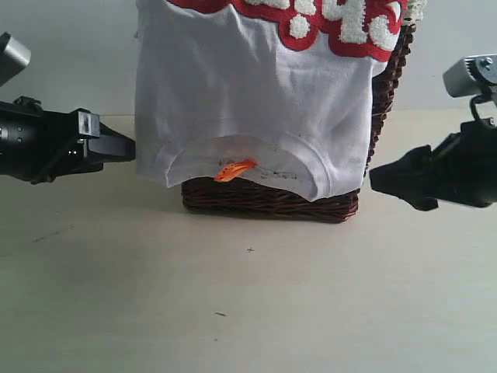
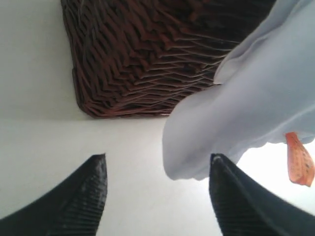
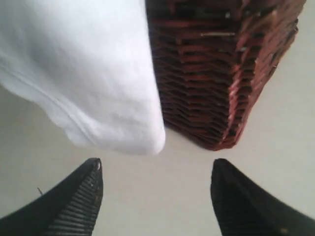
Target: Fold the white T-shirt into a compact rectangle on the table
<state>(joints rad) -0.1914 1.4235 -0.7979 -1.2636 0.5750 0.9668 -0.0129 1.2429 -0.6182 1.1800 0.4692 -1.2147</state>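
Next, my left gripper grips the white T-shirt (image 1: 248, 93) by its hanging corner beside the collar. Then it will draw the T-shirt out of the basket for folding.
The white T-shirt (image 1: 248, 93) hangs upside down over the front of a wicker basket, red-edged fuzzy lettering (image 1: 326, 27) at the top, ribbed collar and orange neck tag (image 1: 234, 169) at the bottom. My left gripper (image 1: 128, 148) hovers open just left of the shirt's lower left corner; in the left wrist view that gripper (image 2: 157, 162) has the shirt's corner (image 2: 197, 147) just beyond its fingertips, nothing held. My right gripper (image 1: 377, 180) hovers open just right of the shirt's lower right corner; the right wrist view shows the gripper (image 3: 157, 164) empty, short of the shirt's edge (image 3: 123, 128).
The dark red-brown wicker basket (image 1: 272, 200) stands on the pale table (image 1: 248, 303) behind and under the shirt. It fills the far side of both wrist views, as the basket (image 2: 147, 59) and the basket (image 3: 216, 73). Small dark specks mark the tabletop in front.
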